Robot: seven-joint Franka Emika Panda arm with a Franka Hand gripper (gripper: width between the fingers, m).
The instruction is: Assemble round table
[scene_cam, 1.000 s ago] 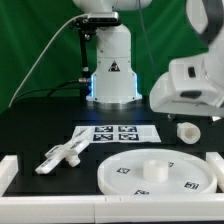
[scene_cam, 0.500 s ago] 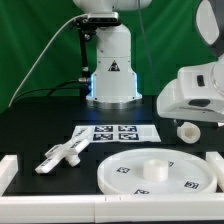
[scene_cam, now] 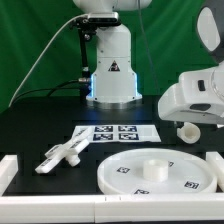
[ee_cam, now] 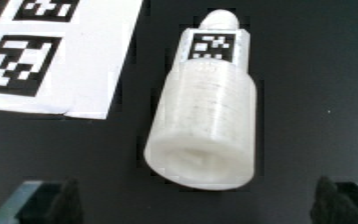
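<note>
The gripper grabs the white leg by its broad end (scene_cam: 189, 133) (ee_cam: 202, 158) next, to stand the leg's narrow tagged end on the round disc top.
The short white cylindrical leg (scene_cam: 186, 130) lies on the black table at the exterior view's right. In the wrist view the leg (ee_cam: 208, 110) lies lengthwise between my fingers, with a square tag near its narrow end. My gripper (ee_cam: 194, 206) is open and empty, and its dark fingertips (ee_cam: 44, 200) stand wide apart on either side of the leg's broad end. In the exterior view the gripper (scene_cam: 192, 120) hangs just above the leg. The round disc top (scene_cam: 185, 180) lies flat at the front. The cross-shaped foot (scene_cam: 62, 155) lies at the left.
The marker board (scene_cam: 118, 132) lies mid-table, close to the leg; it also shows in the wrist view (ee_cam: 51, 50). The white robot pedestal (scene_cam: 110, 65) stands behind. White rails (scene_cam: 8, 170) edge the table at the left and right.
My hand has moved down and toward the exterior view's right, ending over the leg. The parts on the table have not moved.
</note>
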